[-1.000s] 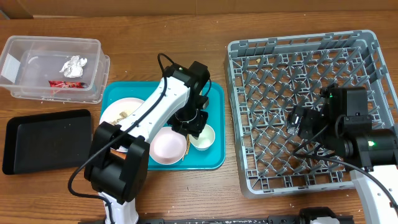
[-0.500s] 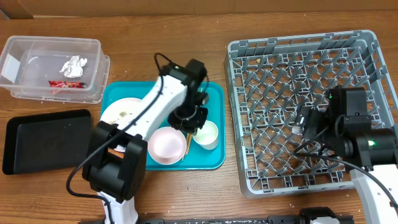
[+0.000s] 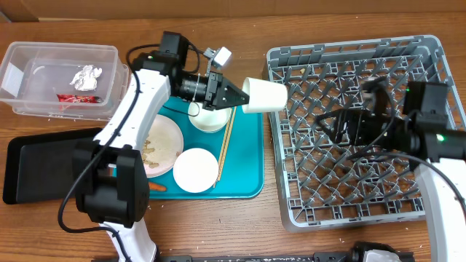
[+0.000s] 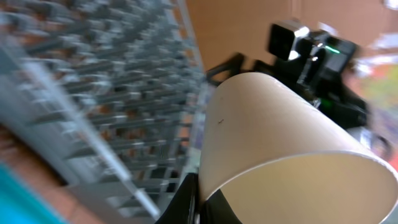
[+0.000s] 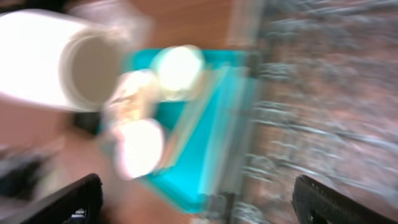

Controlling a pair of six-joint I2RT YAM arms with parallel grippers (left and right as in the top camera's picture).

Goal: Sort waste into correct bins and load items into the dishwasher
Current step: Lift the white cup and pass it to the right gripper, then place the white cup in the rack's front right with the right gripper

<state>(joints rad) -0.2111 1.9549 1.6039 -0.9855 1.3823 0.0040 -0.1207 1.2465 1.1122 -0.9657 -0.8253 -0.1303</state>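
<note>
My right gripper grabs the white cup around its base end [image 3: 281, 95] next, opposite the cup's held rim, to load it opening down in the dish rack [image 3: 364, 204].
My left gripper [image 3: 233, 97] is shut on the rim of a white cup [image 3: 264, 95] and holds it on its side in the air, between the teal tray [image 3: 247, 182] and the grey dish rack [image 3: 364, 204]. In the left wrist view the cup [image 4: 273, 137] fills the lower right of the frame, with one finger inside the rim and one outside [image 4: 205, 205]. My right gripper [image 3: 331, 124] is open and empty above the rack, facing the cup [image 5: 56, 59]; its fingers spread wide [image 5: 199, 205]. That view is blurred.
On the tray are a plate with food scraps [image 3: 162, 145], a white bowl [image 3: 195, 169], a small bowl [image 3: 207, 116] and chopsticks [image 3: 224, 149]. A clear container [image 3: 65, 69] with foil and a red wrapper stands back left. A black tray [image 3: 51, 164] lies at the left.
My left gripper lifted the cup off the tray and swung it up and right toward the rack. My right gripper rose and turned left toward the cup.
</note>
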